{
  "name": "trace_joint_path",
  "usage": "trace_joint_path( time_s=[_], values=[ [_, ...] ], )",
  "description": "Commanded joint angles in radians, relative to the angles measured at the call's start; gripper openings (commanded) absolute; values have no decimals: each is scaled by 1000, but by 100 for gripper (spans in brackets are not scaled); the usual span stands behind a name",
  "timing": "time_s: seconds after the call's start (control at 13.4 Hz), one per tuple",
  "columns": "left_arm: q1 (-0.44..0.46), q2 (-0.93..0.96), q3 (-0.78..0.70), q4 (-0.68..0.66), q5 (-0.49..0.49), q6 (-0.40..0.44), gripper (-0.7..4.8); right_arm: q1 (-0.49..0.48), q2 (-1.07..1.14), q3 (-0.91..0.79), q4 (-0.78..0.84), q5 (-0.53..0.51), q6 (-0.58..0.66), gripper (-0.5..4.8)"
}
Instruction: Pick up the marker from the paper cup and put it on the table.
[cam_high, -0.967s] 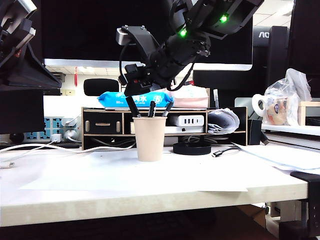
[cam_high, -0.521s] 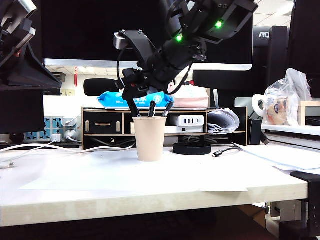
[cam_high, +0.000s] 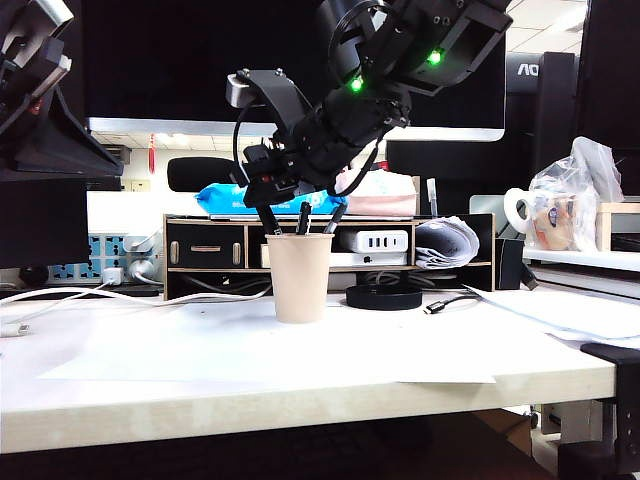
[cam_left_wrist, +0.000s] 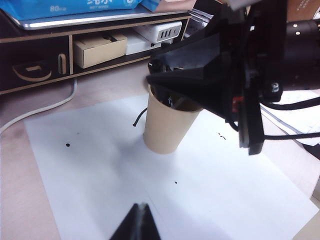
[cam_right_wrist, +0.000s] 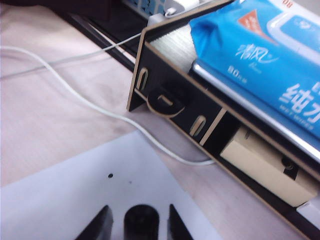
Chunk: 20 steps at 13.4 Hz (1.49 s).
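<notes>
My right gripper will next grab the marker's round black end (cam_right_wrist: 141, 216). Then it can lift the marker out of the paper cup.
The beige paper cup (cam_high: 300, 278) (cam_left_wrist: 167, 125) stands upright on a white paper sheet (cam_high: 250, 355) on the table (cam_high: 300, 402). Three dark pens stick out of it. The leftmost is the marker (cam_high: 268, 221). My right gripper (cam_high: 262, 192) (cam_right_wrist: 139, 210) hangs over the cup's left rim, open. The marker's round black end (cam_right_wrist: 141, 225) stands between its fingers (cam_right_wrist: 103, 223) with a gap on each side. No lettering shows. My left gripper (cam_left_wrist: 140, 220) is shut and empty above the paper, short of the cup.
Behind the cup is a black-and-wood drawer shelf (cam_high: 205, 245) with a blue wipes pack (cam_high: 265, 197) on top. A white cable (cam_high: 100, 297) runs at the left and a black disc (cam_high: 384, 296) lies right of the cup. A bagged white mug (cam_high: 520, 212) stands far right.
My right gripper has sunk a little and shifted left, coming down around the top of the leftmost pen. The cup, the pens and the left arm have not moved.
</notes>
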Motion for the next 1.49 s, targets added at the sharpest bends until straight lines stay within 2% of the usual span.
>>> trace_joint_path(
  time_s=[0.07,0.3,0.74,1.26,1.41,1.49],
  values=[
    [-1,-3,5,15,7,4,-3,2,-2,5,18,6,1,149],
    [-1,-3,5,16,7,4,-3,2,-2,5,18,6,1,145],
    [-1,-3,5,18,7,4,-3,2,-2,5,17,10,1,84],
    [-1,-3,5,21,6,4,-3,1,-3,10,18,29,1,79],
    [0,-3,5,22,3,5,-3,1,-3,22,18,29,2,41],
    [0,-3,5,23,3,5,-3,1,-5,22,18,29,2,41]
  ],
)
